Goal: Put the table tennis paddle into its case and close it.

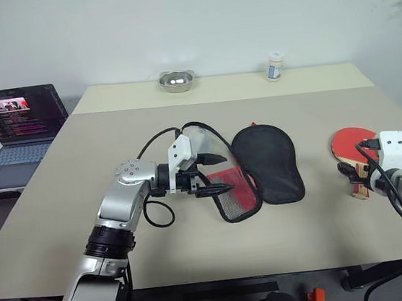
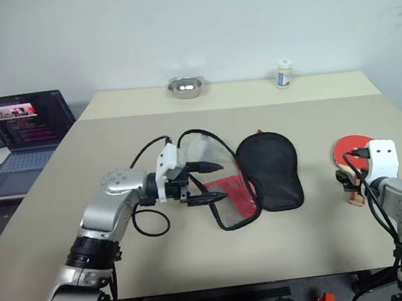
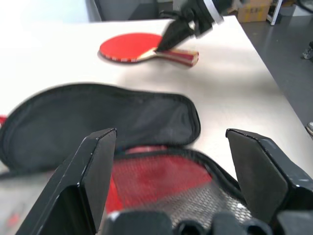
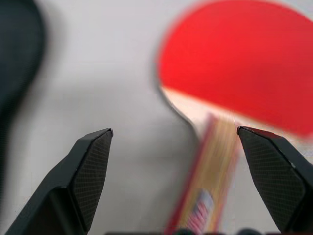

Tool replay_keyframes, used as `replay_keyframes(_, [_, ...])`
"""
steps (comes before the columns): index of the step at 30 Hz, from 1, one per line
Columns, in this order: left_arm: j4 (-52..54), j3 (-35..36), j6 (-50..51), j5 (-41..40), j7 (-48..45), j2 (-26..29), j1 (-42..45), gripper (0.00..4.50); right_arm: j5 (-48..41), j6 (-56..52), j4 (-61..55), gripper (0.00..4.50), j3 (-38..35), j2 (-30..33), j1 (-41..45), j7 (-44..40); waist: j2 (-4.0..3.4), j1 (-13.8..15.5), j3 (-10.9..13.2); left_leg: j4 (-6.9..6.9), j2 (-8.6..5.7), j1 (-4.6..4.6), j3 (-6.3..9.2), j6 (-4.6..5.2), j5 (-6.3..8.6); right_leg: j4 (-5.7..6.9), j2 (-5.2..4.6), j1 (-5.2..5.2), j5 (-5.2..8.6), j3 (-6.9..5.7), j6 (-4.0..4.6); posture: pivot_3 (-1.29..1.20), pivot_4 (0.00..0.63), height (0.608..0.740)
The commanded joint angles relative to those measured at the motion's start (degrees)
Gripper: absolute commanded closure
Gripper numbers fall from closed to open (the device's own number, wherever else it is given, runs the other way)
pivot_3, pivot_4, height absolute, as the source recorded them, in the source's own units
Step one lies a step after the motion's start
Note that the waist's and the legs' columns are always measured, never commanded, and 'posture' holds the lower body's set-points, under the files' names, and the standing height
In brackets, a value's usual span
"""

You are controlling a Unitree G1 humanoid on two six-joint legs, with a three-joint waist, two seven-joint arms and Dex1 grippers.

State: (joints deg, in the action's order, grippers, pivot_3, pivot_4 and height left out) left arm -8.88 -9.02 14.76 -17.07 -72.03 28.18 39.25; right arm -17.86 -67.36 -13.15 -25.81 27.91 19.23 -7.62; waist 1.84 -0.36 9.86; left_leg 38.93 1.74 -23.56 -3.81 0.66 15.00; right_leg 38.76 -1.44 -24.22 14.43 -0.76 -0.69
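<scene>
My right gripper moves down, before it closes on the wooden handle, since my fingers hover above the handle and closing now would miss the handle.
The table tennis paddle (image 1: pixel 352 140) lies flat at the right of the table, red face up, with its wooden handle (image 4: pixel 215 191) pointing toward the front edge. My right gripper (image 4: pixel 174 130) is open just over that handle, one finger on each side and neither touching it. The case (image 1: pixel 268 163) lies unzipped in the middle of the table. Its black half is spread flat, and its mesh half with the red patch (image 1: pixel 235 194) is folded out to the left. My left gripper (image 1: pixel 217 174) is open, pointing right, with its fingers over the mesh half's near edge.
The beige table (image 1: pixel 198 252) also carries a metal bowl (image 1: pixel 176 81) and a small white bottle (image 1: pixel 274 66) at its far edge. An open laptop (image 1: pixel 21 131) sits on a side desk to the left. Black cables loop round my left wrist.
</scene>
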Motion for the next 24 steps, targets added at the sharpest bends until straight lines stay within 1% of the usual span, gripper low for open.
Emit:
replay_keyframes(1, [0.4, 0.0, -1.0, -0.2, -0.1, -0.5, 1.8, 0.6, 2.0, 1.8, -0.4, 0.02, -2.2, -0.3, 0.2, 3.0, -0.01, 0.0, 0.0, -0.01, 0.0, 0.01, -0.02, 0.0, 0.0, 0.0, 0.0, 0.0, 0.0, 0.01, 0.0, 0.0, 0.15, 0.74])
replay_keyframes(9, [-0.6, -0.3, -2.0, 0.6, 0.0, -0.9, 2.1, 0.6, 2.2, 5.1, 11.4, 0.02, -1.7, 0.2, 3.9, 2.9, -0.01, -0.1, 0.0, -0.01, 0.0, 0.02, -0.1, 0.01, 0.0, -0.02, 0.02, 0.01, 0.0, 0.07, 0.0, 0.0, 0.15, 0.74])
replay_keyframes(15, [-0.1, 0.1, -2.2, 0.7, 0.5, -0.5, 1.3, 0.6, 2.6, 7.4, 17.6, 0.02, -0.5, 0.8, 6.1, 2.3, -0.01, -0.1, 0.0, -0.03, 0.02, 0.03, -0.1, 0.01, 0.0, -0.03, 0.04, 0.01, 0.0, 0.09, 0.0, 0.0, 0.15, 0.74])
replay_keyframes(18, [0.1, 0.2, -2.3, 0.9, 0.8, -0.2, 0.9, 0.6, 2.4, 7.1, 19.2, 0.58, -0.7, 0.6, 6.9, 2.6, -0.01, -0.1, 0.0, -0.02, 0.01, 0.05, -0.12, 0.01, 0.0, -0.04, 0.03, 0.04, 0.0, 0.11, 0.0, 0.0, 0.15, 0.74])
replay_keyframes(24, [0.0, 0.5, -2.5, 1.0, 1.3, 0.1, 0.5, 0.6, 2.6, 7.6, 20.0, 2.59, -1.0, -0.6, 7.1, 3.9, -0.01, -0.2, 0.0, -0.03, 0.04, 0.11, -0.14, 0.01, 0.0, -0.02, 0.04, 0.06, 0.0, 0.13, 0.0, 0.0, 0.15, 0.74])
